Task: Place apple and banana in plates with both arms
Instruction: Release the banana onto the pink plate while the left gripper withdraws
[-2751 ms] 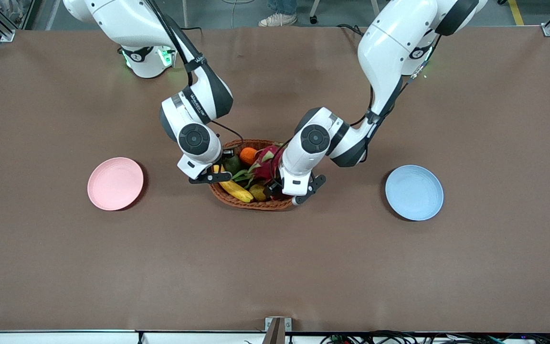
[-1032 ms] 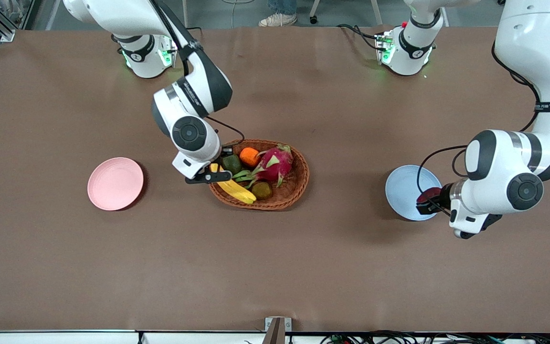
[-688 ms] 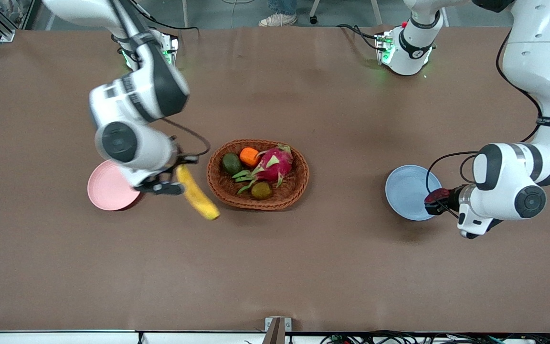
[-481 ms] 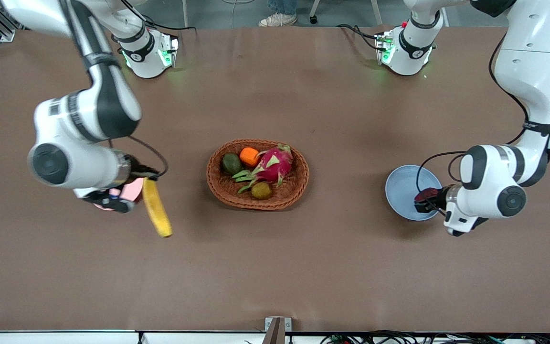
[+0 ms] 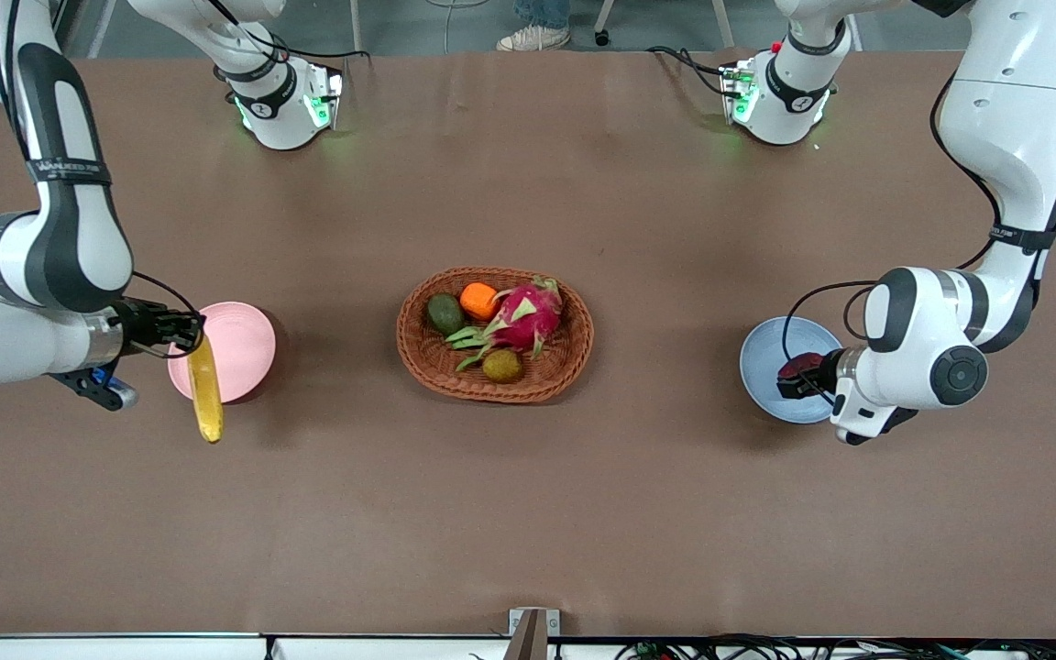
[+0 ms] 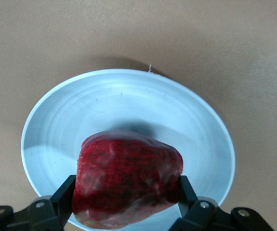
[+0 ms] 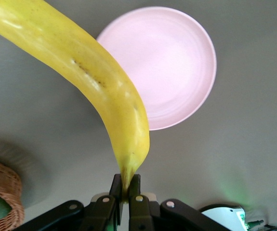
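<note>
My right gripper should lower the banana (image 5: 206, 389) before it lets go, because the banana is still above the pink plate (image 5: 236, 352).
My right gripper (image 5: 187, 334) is shut on the stem end of the yellow banana (image 5: 206, 389), which hangs in the air over the edge of the pale pink plate (image 5: 236, 352). The right wrist view shows the banana (image 7: 90, 82) pinched at its tip by the gripper (image 7: 125, 188), with the pink plate (image 7: 177, 62) below. My left gripper (image 5: 794, 376) is shut on the dark red apple (image 5: 797, 367) just above the light blue plate (image 5: 766, 362). The left wrist view shows the apple (image 6: 128, 178) between the fingers (image 6: 63, 192), over the blue plate (image 6: 128, 106).
A brown wicker basket (image 5: 574, 353) stands mid-table between the plates, holding a pink dragon fruit (image 5: 528, 316), an orange fruit (image 5: 478, 299), a dark green fruit (image 5: 445, 313) and a small brown fruit (image 5: 501, 365). Its rim shows in the right wrist view (image 7: 1, 187).
My right gripper has lifted the banana out of the basket and carried it to the pink plate. My left gripper has carried the apple from the basket over to the blue plate.
</note>
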Robot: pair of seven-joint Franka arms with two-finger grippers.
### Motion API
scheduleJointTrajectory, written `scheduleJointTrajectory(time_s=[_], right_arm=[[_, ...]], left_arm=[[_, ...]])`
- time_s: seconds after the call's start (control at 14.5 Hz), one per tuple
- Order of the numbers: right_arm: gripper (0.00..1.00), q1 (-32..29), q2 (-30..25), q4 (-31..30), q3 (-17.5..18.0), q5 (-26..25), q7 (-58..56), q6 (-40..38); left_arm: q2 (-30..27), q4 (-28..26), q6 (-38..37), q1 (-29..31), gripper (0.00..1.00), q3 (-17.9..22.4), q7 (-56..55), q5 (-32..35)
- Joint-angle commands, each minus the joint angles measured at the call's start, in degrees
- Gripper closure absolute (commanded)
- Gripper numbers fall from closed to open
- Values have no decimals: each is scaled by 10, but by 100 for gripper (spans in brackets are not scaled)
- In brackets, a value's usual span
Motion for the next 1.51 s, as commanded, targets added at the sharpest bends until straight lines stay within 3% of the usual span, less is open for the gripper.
scheduleJointTrajectory(time_s=[0.0,0.07,0.48,0.96,1.03,1.1,1.17,1.31,1.44], right_arm=[[100,-5,-71,-95,12,8,-4,42],[100,-14,-73,-108,12,8,-25,52],[99,-66,-69,-161,12,8,-117,97],[92,-71,-64,-212,12,8,-128,149],[75,-71,-64,-222,12,8,-128,165],[31,-71,-64,-224,12,8,-127,175],[0,-71,-65,-219,12,8,-128,175],[0,-64,-83,-194,15,5,-127,159],[0,-61,-91,-124,16,1,-128,110]], left_arm=[[-12,-15,2,1,20,0,-2,1],[-12,-14,2,1,1,0,-2,1],[-91,9,-14,-1,0,-2,18,5],[-133,198,-158,5,0,6,113,14],[-148,216,-188,5,0,6,130,14],[-164,220,-204,5,0,6,139,14],[-186,220,-216,5,0,6,147,14],[-217,219,-253,4,0,6,183,14],[-242,217,-283,5,0,6,215,13]])
